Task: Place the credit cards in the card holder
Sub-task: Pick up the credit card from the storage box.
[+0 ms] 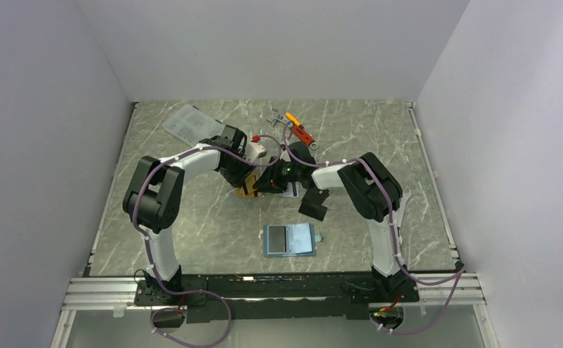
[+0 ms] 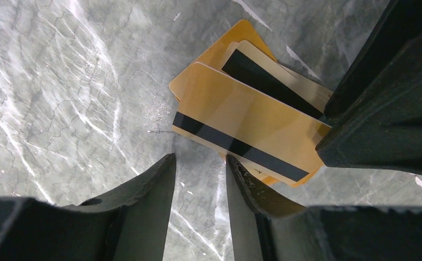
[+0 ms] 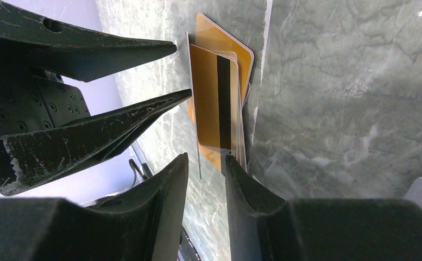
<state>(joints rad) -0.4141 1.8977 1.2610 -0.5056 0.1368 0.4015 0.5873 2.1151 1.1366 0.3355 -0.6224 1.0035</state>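
Observation:
My right gripper closes next, since the card's end stands between the gripper's fingers. Closing now would catch the edge-on orange-gold card.
A fanned pile of orange-gold credit cards (image 2: 241,114) with dark stripes lies on the marble table at mid-table (image 1: 246,191). Both arms meet over it. My left gripper (image 2: 200,157) stands open at the pile's near edge, with bare table between its fingers and its right fingertip (image 2: 231,163) against the lowest cards. My right gripper (image 3: 206,157) is open too. Its right finger (image 3: 231,166) sits at the pile's edge (image 3: 219,98), and a thin card seen edge-on (image 3: 195,109) points toward the gap. The card holder (image 1: 289,239) lies open nearer the arm bases, apart from both grippers.
A clear plastic box (image 1: 188,122) sits at the back left. An orange-handled tool (image 1: 301,130) and a grey metal piece (image 1: 274,116) lie at the back centre. The table's raised rim (image 1: 438,196) runs along the right side.

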